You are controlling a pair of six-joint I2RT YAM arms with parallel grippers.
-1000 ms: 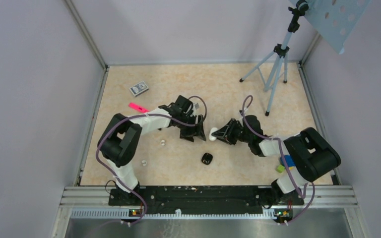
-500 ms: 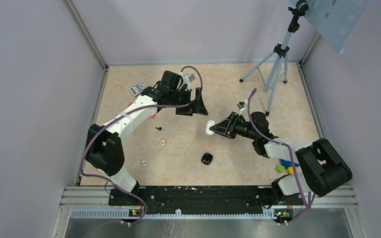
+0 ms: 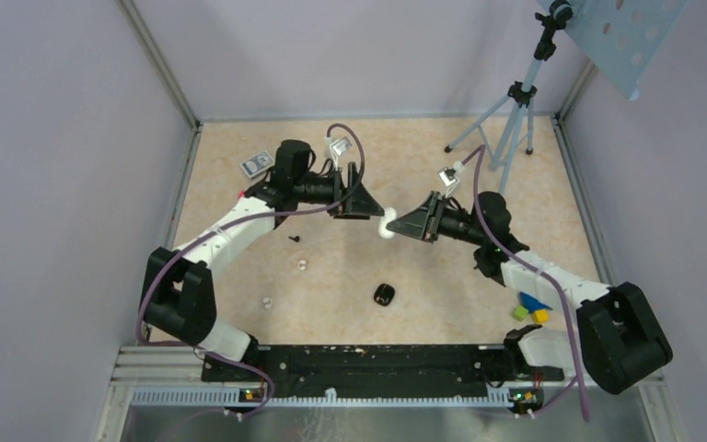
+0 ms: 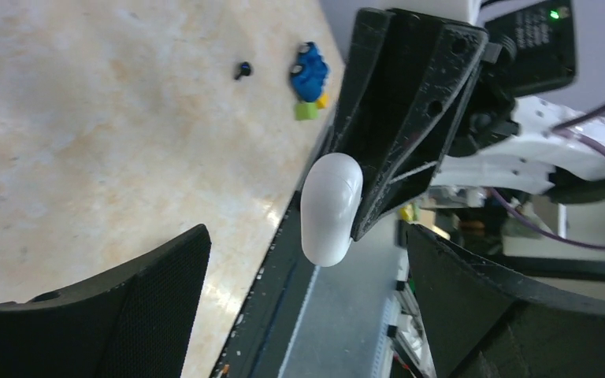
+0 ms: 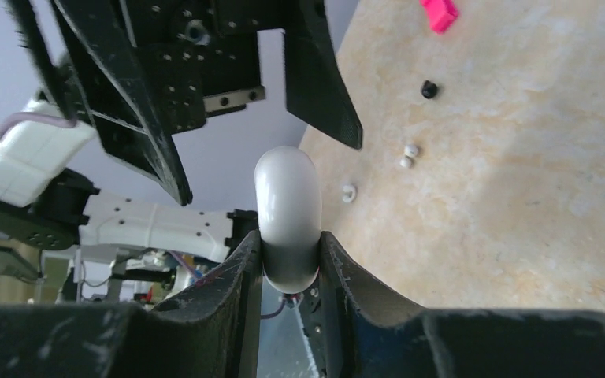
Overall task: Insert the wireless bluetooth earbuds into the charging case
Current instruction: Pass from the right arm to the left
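Note:
My left gripper grabs the charging case across its free side [image 3: 385, 223] [image 4: 328, 209] next, opposite my right gripper. Then the case is free to open for inserting the earbuds.
The white oval charging case [image 3: 388, 226] is clamped between my right gripper's [image 3: 398, 225] fingers and held in the air above the table's middle. In the right wrist view the case [image 5: 287, 209] stands up between the two pads. My left gripper [image 3: 375, 204] is open and empty and faces the case from the left, a short gap away. In the left wrist view the case [image 4: 331, 209] hangs ahead of my spread fingers [image 4: 134, 307], not touching them. Two tiny white earbuds lie on the table, one [image 3: 303, 264] nearer the middle, the other [image 3: 267, 301] towards the front left.
A small black oval object [image 3: 385, 295] lies front of centre, and a tiny black bit [image 3: 294, 238] lies under the left arm. A card box [image 3: 258, 164] is at the back left, a tripod [image 3: 508, 138] at the back right, and coloured blocks [image 3: 532, 308] lie by the right arm.
Both grippers have risen from the table. The right one carried the case up and back. The left arm swung back, then turned its open jaws towards the case.

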